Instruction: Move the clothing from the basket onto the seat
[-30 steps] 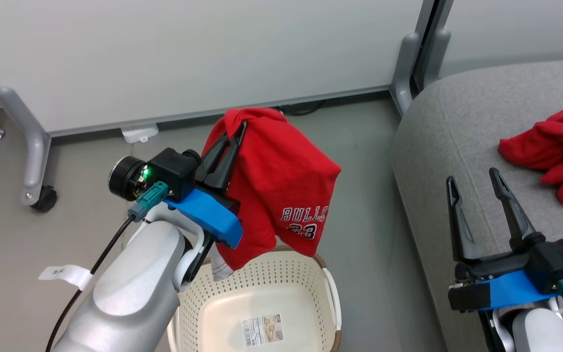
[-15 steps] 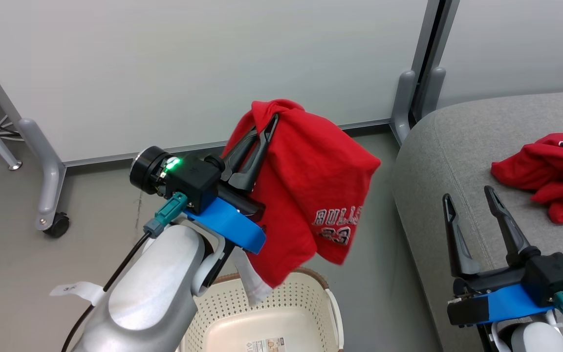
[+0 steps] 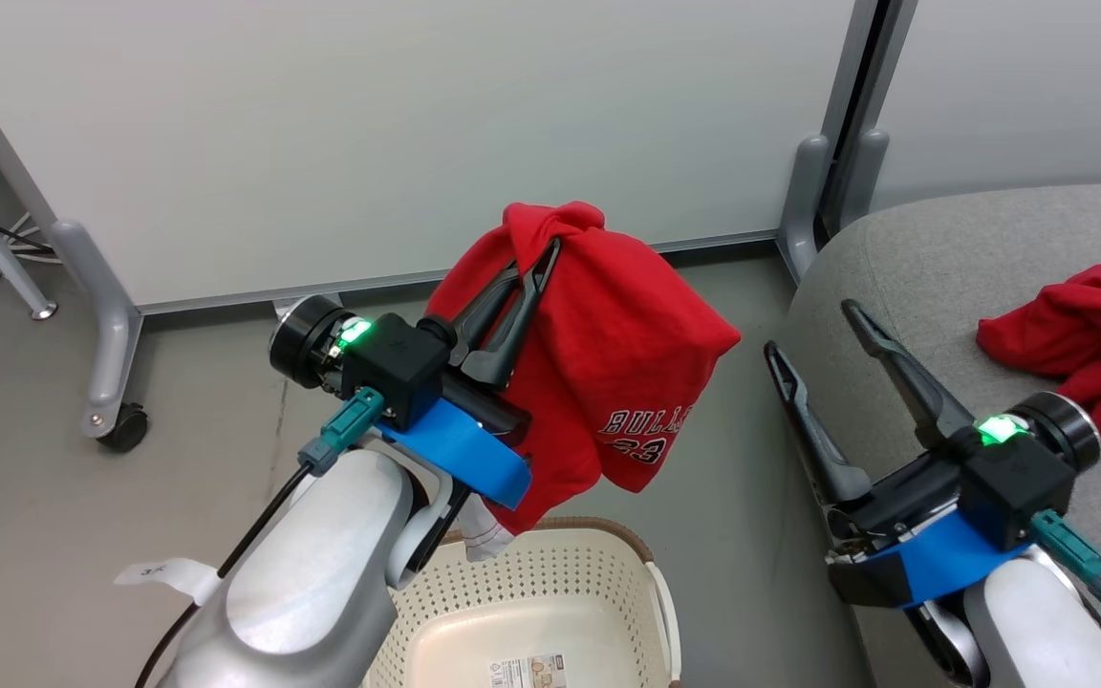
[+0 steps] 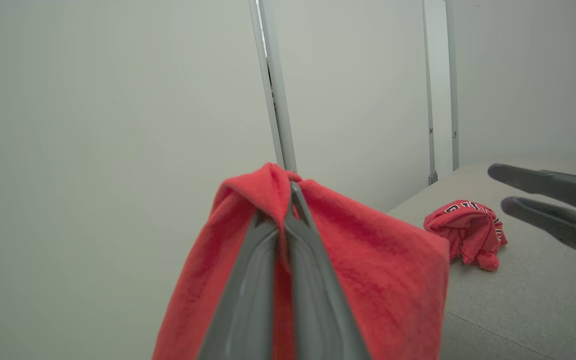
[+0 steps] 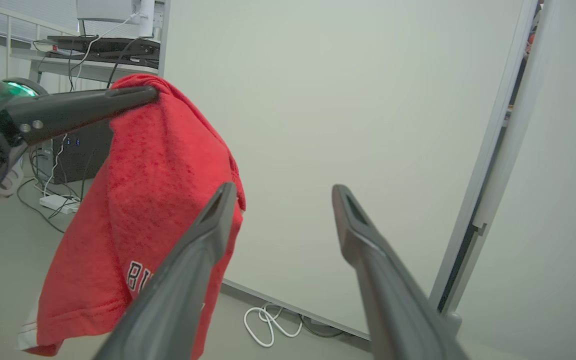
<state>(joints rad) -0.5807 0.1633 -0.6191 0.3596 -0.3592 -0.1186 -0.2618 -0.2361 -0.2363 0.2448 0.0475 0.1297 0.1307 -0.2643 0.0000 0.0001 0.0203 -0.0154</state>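
Note:
My right gripper should pinch the hanging red garment by its loose side edge next, because that edge hangs loosely and my other gripper is holding the garment's top fold.
My left gripper is shut on a bunched fold of red clothing, a garment printed "BULLS 23" that hangs free above the cream basket. In the left wrist view the closed left gripper pinches the red cloth. A second red garment lies crumpled on the grey seat at the right. My right gripper stands open and empty over the seat's left edge, to the right of the hanging garment. In the right wrist view the right gripper points past the red cloth.
The basket's bottom shows bare with a sticker. White partition panels on castered grey legs stand behind. Cables lie on the grey floor by the wall.
My left gripper has risen a little with the garment. My right arm has swung left and tilted, its fingers now nearer the hanging cloth. The camera has also shifted.

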